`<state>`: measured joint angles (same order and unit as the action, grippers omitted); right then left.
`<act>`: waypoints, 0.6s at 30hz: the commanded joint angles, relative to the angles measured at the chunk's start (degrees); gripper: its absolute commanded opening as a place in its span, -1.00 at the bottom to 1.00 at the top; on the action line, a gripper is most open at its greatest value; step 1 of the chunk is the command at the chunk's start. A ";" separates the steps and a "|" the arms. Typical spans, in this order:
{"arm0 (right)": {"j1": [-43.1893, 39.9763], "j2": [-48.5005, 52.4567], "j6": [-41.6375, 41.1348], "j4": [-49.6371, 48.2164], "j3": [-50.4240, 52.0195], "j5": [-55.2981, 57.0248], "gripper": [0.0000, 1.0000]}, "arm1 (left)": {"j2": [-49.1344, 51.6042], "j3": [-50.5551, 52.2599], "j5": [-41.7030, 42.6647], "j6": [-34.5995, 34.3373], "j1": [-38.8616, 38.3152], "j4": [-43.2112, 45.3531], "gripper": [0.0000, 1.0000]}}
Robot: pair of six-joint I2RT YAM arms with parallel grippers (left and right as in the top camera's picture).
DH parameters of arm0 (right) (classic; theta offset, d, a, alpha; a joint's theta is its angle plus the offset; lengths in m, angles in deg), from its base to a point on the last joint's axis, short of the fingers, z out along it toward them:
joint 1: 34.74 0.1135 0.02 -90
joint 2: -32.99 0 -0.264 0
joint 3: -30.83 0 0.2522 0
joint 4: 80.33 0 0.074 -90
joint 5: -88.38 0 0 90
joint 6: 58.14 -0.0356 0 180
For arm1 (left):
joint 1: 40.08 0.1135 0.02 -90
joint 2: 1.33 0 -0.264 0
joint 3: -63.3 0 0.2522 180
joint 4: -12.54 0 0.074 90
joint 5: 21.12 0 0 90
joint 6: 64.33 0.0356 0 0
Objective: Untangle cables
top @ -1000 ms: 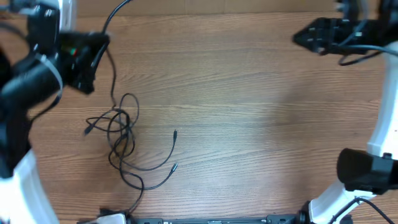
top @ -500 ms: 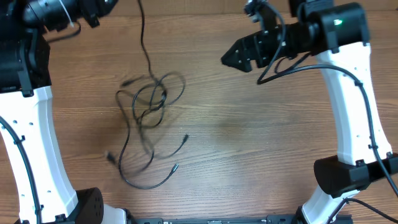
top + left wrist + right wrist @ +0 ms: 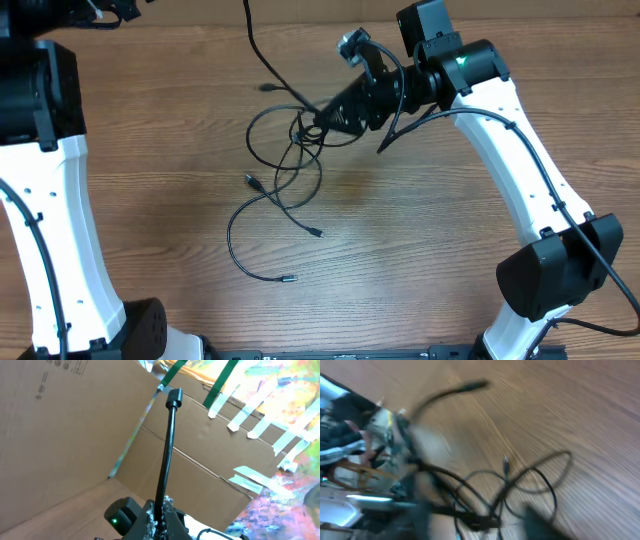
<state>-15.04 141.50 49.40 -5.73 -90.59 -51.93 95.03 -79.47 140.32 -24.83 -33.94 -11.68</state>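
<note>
The left gripper should keep hold of the cable and lower about 3 cm before it lets go, because the cable's strand (image 3: 262, 57) stretches straight from the tangle, with the plug end high above the tabletop.
The cables (image 3: 290, 150) are thin black wires looped in a loose tangle at the middle of the wooden table, and loose plug ends (image 3: 318, 233) trail toward the front. One strand (image 3: 250, 30) rises out of the top edge of the overhead view. In the left wrist view my left gripper (image 3: 162, 509) is shut on that cable (image 3: 167, 450), with its plug end (image 3: 174, 396) sticking up past the jaws. My right gripper (image 3: 318, 122) reaches into the tangle's upper right side. The blurred right wrist view shows its fingers (image 3: 415, 507) apart with cable strands (image 3: 520, 485) between them.
A cardboard wall (image 3: 75, 435) with green and white tape stands behind the table. The white left arm (image 3: 60, 200) runs along the left edge. The right arm (image 3: 520, 150) arcs over the right side to its base (image 3: 560, 275).
The tangle has been dragged right and toward the back, and it hangs more stretched out from the left gripper's strand. My right gripper has swung left and down into the tangle.
</note>
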 commanded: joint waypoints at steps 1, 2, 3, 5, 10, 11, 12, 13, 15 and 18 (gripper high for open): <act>0.44 -0.74 0.28 -0.87 0.57 -5.05 -0.92 | 1.09 -0.63 1.29 -1.60 0.07 0.42 -0.92; 0.44 -0.74 0.24 -1.01 0.57 -3.91 -0.92 | 1.36 -0.63 1.92 -0.92 0.26 0.42 -0.92; 0.44 -0.74 -0.66 -1.18 0.55 -1.64 -0.92 | 1.57 -0.63 3.04 -0.15 0.76 0.39 -0.92; -0.26 -0.74 -2.64 -1.44 0.55 2.60 -0.92 | 2.05 -0.63 5.14 0.33 2.27 0.42 -0.92; -5.57 -0.76 -2.75 0.85 -0.39 3.67 -0.92 | 2.64 -0.63 10.58 0.46 10.23 0.37 -0.92; -6.80 -0.76 -2.73 2.01 -1.03 3.23 -0.92 | 2.64 -0.63 11.30 0.90 11.74 0.35 -0.92; -7.63 -0.76 -2.71 3.10 -1.62 2.86 -0.92 | 2.64 -0.63 12.31 1.49 13.16 0.35 -0.92; -8.28 -0.76 -2.67 4.44 -2.27 2.47 -0.92 | 2.64 -0.63 13.40 1.92 14.45 0.33 -0.92; -9.09 -0.81 -0.79 7.87 -4.04 2.23 -0.92 | 2.64 -0.57 15.80 3.02 16.39 0.00 -0.91; -8.81 -0.81 2.51 13.00 -7.56 2.32 -0.92 | 2.64 -0.52 19.23 5.22 16.96 -0.28 -0.85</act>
<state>-24.76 141.50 48.26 4.74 -93.06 -49.20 97.50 -79.45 153.30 -23.32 -17.36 -12.03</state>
